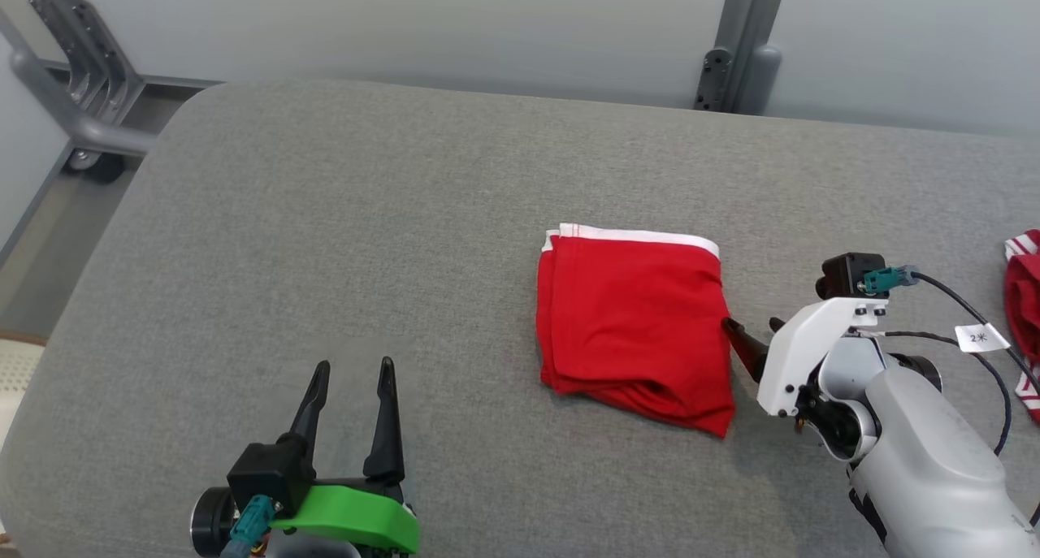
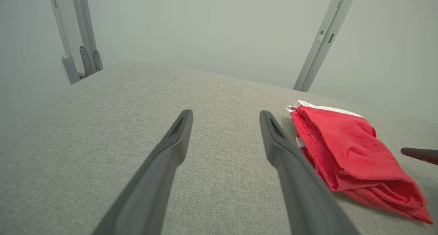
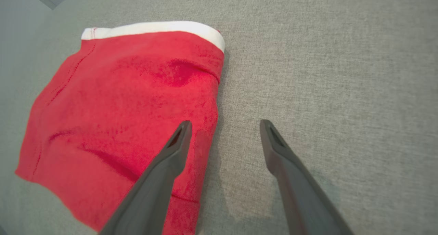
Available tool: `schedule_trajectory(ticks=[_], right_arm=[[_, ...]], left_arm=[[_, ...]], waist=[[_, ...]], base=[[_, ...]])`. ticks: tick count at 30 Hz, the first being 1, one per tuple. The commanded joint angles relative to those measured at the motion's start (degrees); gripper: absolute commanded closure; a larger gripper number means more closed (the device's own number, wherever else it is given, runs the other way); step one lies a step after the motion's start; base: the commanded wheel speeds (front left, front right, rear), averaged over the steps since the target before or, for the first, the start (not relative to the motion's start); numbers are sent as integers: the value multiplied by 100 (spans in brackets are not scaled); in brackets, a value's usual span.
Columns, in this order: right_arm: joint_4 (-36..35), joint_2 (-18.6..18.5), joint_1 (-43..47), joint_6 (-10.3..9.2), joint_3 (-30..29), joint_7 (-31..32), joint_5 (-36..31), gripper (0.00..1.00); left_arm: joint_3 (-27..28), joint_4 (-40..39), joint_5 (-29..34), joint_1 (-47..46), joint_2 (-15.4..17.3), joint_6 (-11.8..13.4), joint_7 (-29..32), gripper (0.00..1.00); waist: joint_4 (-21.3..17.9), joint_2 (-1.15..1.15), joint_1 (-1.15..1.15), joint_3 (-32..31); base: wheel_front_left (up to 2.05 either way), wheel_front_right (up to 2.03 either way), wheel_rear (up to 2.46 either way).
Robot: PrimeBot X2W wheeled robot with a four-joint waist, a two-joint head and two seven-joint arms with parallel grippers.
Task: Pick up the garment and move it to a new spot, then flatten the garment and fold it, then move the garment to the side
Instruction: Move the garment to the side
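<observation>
The folded red garment needs to move aside, so my right gripper will next grab its smooth folded edge [image 1: 724, 300] beside the white waistband [image 1: 639, 235].
The garment [image 1: 634, 326] is red with a white waistband and lies folded into a rough square near the middle of the grey padded table [image 1: 366, 241]. My right gripper [image 1: 751, 326] stands open at the garment's right edge; in the right wrist view one finger is over the red cloth [image 3: 119, 101] and the other over bare table, right gripper [image 3: 226, 125]. My left gripper [image 1: 352, 371] is open and empty at the table's front left, well apart from the cloth. The left wrist view has the garment [image 2: 349, 149] to the right of my left gripper [image 2: 226, 115].
A second red and white piece of cloth [image 1: 1025, 298] lies at the table's right edge. A cable with a white tag [image 1: 981, 337] runs beside my right wrist. Grey metal frame posts [image 1: 735, 46] stand behind the table against a pale wall.
</observation>
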Motion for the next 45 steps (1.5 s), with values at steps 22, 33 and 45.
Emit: schedule_trajectory(ticks=[22, 33, 45], right_arm=[[466, -370, -609, 1, 1199, -252, 942, 100], [-229, -1070, -472, 1, 1665, -280, 1222, 100], [-613, -1180, -497, 1, 1694, -312, 1218, 100]], left_arm=[[-35, -93, 65, -109, 0, 21, -17, 0], [-248, -142, 307, -149, 2, -144, -16, 0], [-327, -105, 441, -303, 18, -229, -10, 0]], waist=[[130, 0, 0, 270], [-1036, 0, 0, 239], [-2750, 0, 0, 514]], base=[[0, 0, 0], [0, 0, 0], [0, 0, 0]])
